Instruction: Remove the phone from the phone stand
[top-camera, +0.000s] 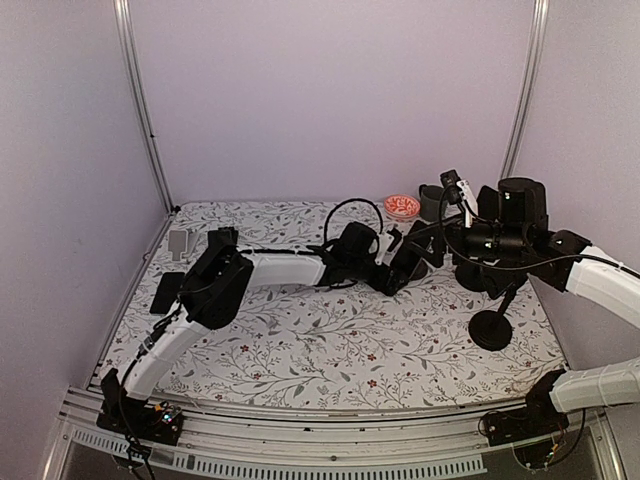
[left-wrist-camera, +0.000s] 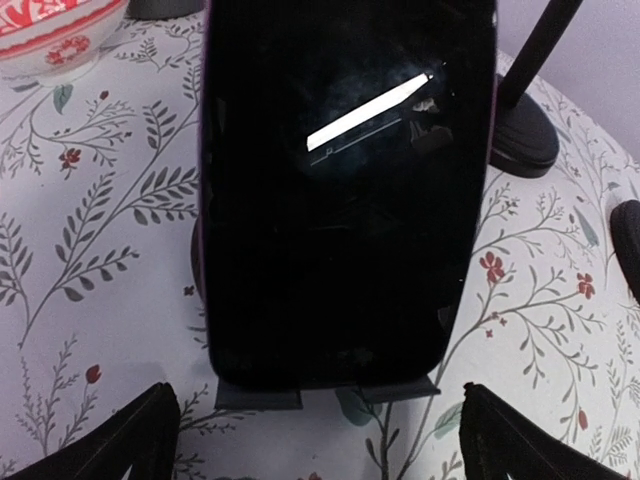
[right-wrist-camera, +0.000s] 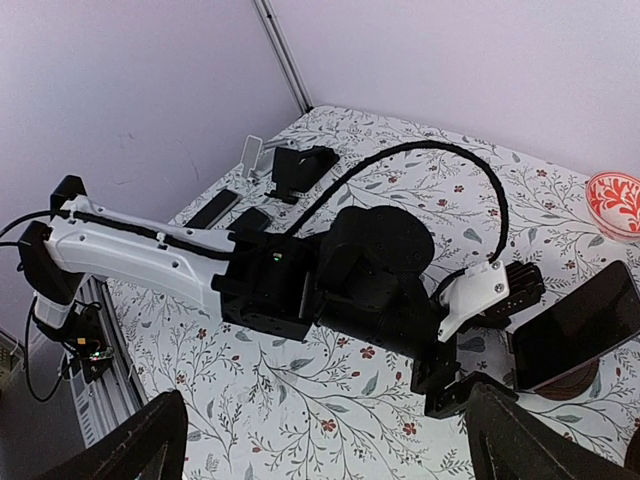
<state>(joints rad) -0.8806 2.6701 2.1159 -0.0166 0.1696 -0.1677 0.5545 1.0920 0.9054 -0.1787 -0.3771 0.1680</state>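
Observation:
The phone (top-camera: 432, 245) needs to leave the phone stand's dark edges, so I should grab it by its lower side edges with my left gripper.
The phone (left-wrist-camera: 345, 180) is a black slab with a dark screen, leaning upright on the phone stand (left-wrist-camera: 258, 394), whose two dark lips hold its bottom edge. My left gripper (left-wrist-camera: 318, 432) is open just in front of it, one finger on each side and apart from it. In the top view the left gripper (top-camera: 405, 268) sits at the table's middle right, close to the phone (top-camera: 432, 245). My right gripper (right-wrist-camera: 320, 440) is open and empty, raised above the table. The phone (right-wrist-camera: 575, 322) shows at the right edge of the right wrist view.
A red patterned bowl (top-camera: 402, 206) and a grey cup (top-camera: 432, 200) stand behind the phone. A black round-based stand (top-camera: 490, 328) is at the right. A small white stand (top-camera: 180, 243), a black stand (top-camera: 215, 240) and a flat black phone (top-camera: 167, 292) lie at the far left.

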